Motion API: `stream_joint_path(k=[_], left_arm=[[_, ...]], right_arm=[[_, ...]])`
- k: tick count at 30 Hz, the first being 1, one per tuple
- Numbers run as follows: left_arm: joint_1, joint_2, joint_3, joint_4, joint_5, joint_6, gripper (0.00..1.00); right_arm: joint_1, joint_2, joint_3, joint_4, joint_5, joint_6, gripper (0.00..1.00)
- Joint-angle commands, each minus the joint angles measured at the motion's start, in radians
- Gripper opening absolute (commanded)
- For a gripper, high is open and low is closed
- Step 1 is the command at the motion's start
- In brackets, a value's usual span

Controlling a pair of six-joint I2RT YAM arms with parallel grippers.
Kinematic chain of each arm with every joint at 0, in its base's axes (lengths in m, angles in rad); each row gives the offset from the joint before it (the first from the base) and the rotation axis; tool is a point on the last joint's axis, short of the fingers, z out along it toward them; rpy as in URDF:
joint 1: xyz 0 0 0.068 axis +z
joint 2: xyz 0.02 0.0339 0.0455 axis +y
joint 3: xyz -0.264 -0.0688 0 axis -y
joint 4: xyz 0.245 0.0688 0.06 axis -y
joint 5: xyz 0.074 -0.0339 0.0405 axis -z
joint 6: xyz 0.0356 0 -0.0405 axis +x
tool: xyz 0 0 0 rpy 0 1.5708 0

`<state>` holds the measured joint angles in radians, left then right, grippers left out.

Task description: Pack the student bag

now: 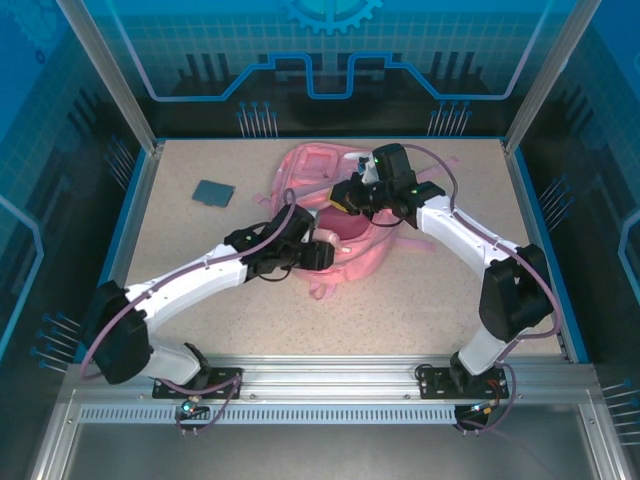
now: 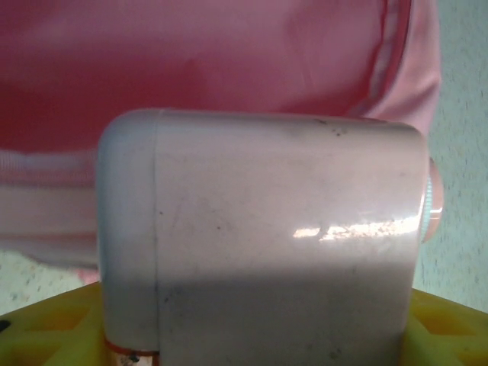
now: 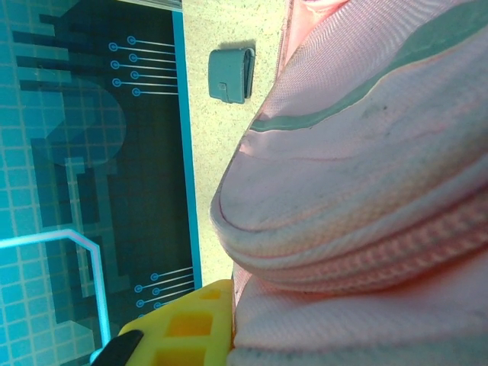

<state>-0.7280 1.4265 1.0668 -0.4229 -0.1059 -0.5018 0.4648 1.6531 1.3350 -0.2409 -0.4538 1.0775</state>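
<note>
The opening lies beyond, so if I opened my left gripper now, the pencil sharpener (image 2: 263,236) would end on the bag's near rim. I should move my left gripper about 6 cm outward first, then let go of the pencil sharpener.
The pink student bag (image 1: 325,205) lies at the back middle of the table, its opening facing the arms. My right gripper (image 1: 351,196) is over the bag's upper right part; in the right wrist view a yellow finger (image 3: 185,329) presses against bunched pink fabric (image 3: 358,198), so it is shut on the bag's edge. My left gripper (image 1: 316,255) is at the bag's near side. It is shut on a pale pink pencil sharpener (image 2: 263,236) with a knob on its side (image 2: 433,200), held close to the pink fabric (image 2: 191,69). Yellow fingers (image 2: 46,328) flank the pencil sharpener.
A small dark blue flat case (image 1: 213,192) lies on the speckled table (image 1: 430,290) at the back left, also visible in the right wrist view (image 3: 231,74). Blue walls (image 1: 125,215) border the table. Pink straps (image 1: 322,288) trail toward the front.
</note>
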Motion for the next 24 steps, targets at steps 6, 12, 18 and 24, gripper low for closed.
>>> stream_joint_path(k=[6, 12, 18, 24], left_arm=[[-0.003, 0.083, 0.059, 0.215, -0.179, -0.258, 0.47], [-0.003, 0.131, 0.04, 0.334, -0.232, -0.418, 0.61], [-0.003, 0.131, 0.026, 0.324, -0.19, -0.427, 0.85], [-0.002, 0.021, -0.082, 0.286, -0.124, -0.397, 0.86]], right_arm=[[0.031, -0.094, -0.054, 0.126, -0.103, 0.039, 0.0], [0.029, -0.102, -0.093, 0.152, -0.09, 0.065, 0.0], [0.019, -0.104, -0.111, 0.151, -0.076, 0.074, 0.0], [0.013, -0.105, -0.108, 0.145, -0.065, 0.067, 0.0]])
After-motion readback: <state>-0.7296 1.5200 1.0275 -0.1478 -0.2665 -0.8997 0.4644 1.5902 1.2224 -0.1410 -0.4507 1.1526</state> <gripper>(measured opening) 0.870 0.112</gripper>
